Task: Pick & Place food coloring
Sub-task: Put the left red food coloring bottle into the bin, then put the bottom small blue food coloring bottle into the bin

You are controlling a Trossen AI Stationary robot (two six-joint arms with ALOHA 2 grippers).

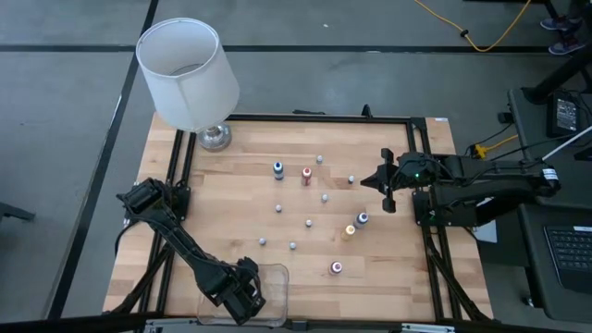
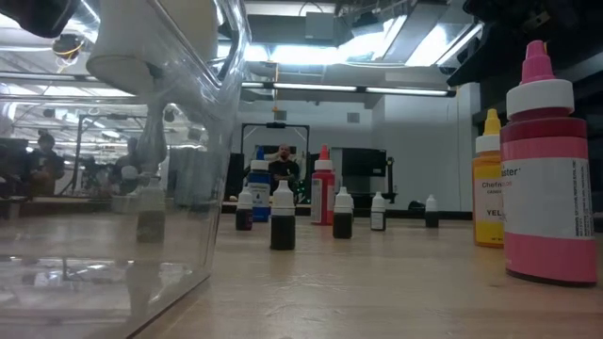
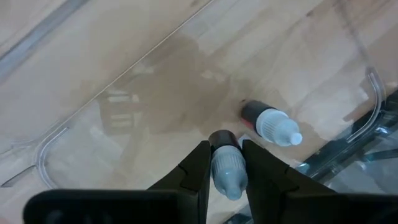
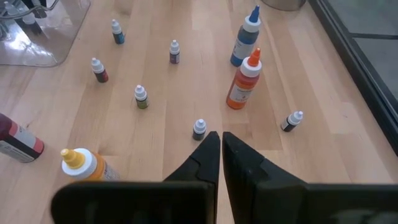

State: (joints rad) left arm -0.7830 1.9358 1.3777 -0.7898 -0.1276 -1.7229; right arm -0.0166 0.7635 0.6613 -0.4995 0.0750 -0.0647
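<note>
My left gripper releases the food coloring bottle next, since the bottle's dark base is over the bottom of the clear container.
My left gripper (image 3: pixel 227 163) hangs over a clear plastic container (image 1: pixel 274 277) at the table's near edge, shut on a tiny dark food coloring bottle with a pale grey cap (image 3: pixel 229 177). A second tiny bottle (image 3: pixel 270 123) stands upright on the container's floor. Several more tiny bottles stand scattered mid-table, among them one (image 1: pixel 277 208) and another (image 1: pixel 309 222). My right gripper (image 4: pixel 221 142) is shut and holds nothing; it hovers at the table's right side (image 1: pixel 384 181), just short of a small pale-capped bottle (image 4: pixel 199 129). My left gripper pinches the tiny bottle between its two fingers, on the sides where the dark body (image 3: pixel 224 138) meets the cap. The fingers come from above, pointing down into the container. The bottle lies along them, cap end toward the wrist. Whether its base touches the container floor cannot be told.
Larger bottles stand among the small ones: blue (image 1: pixel 277 170), red (image 1: pixel 306 176), yellow (image 1: pixel 349 231), pink (image 1: pixel 336 267). A lamp with a white shade (image 1: pixel 188 74) stands at the far left corner. A black frame (image 1: pixel 314 117) rims the wooden table.
</note>
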